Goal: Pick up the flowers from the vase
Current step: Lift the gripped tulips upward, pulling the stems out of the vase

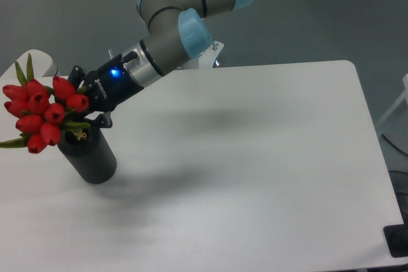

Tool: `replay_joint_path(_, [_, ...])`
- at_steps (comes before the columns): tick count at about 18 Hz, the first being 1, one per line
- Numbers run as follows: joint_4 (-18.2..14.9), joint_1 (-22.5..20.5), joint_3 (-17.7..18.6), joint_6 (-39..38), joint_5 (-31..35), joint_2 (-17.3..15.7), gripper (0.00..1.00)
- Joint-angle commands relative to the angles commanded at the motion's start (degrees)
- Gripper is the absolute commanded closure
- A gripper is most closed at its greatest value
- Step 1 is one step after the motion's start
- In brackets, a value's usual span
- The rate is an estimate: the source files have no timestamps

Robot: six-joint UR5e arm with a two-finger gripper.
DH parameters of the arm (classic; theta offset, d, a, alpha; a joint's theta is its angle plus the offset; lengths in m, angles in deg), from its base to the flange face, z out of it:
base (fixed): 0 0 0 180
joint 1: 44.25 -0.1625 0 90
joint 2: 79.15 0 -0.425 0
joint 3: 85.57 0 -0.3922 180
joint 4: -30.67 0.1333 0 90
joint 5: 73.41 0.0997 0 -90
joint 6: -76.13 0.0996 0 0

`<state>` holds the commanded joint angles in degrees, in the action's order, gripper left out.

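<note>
I will lift the flowers [39, 114] out of the black vase [90, 156] next, so my gripper is already holding them by the tops of their stems.
The flowers [39, 114], a bunch of red tulip buds with green leaves, stand in the black cylindrical vase [90, 156] at the table's left side and lean out to the left. My gripper [89, 97] reaches in from the right, just above the vase's mouth. Its jaws hold the bunch, one finger [76, 72] behind the bunch and one [104, 119] in front, with the rightmost buds and the stem tops between them. The fingers are gripping the stems near their tops. The stems' lower part is hidden inside the vase.
The white table [255, 157] has its far edge just behind the gripper and a rounded corner at the back right. The arm's white base mount [207, 55] sits at the far edge. A dark object [398, 241] is at the front right corner.
</note>
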<state>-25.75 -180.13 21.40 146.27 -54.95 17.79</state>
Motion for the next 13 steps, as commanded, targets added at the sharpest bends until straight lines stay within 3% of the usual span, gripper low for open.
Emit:
replay_joint_path(6, [0.0, -1.6, -0.5, -3.9, -1.9, -1.5, 1.0])
replay_joint_path(13, [0.0, -2.5, -4.4, -10.5, -2.4, -1.5, 1.0])
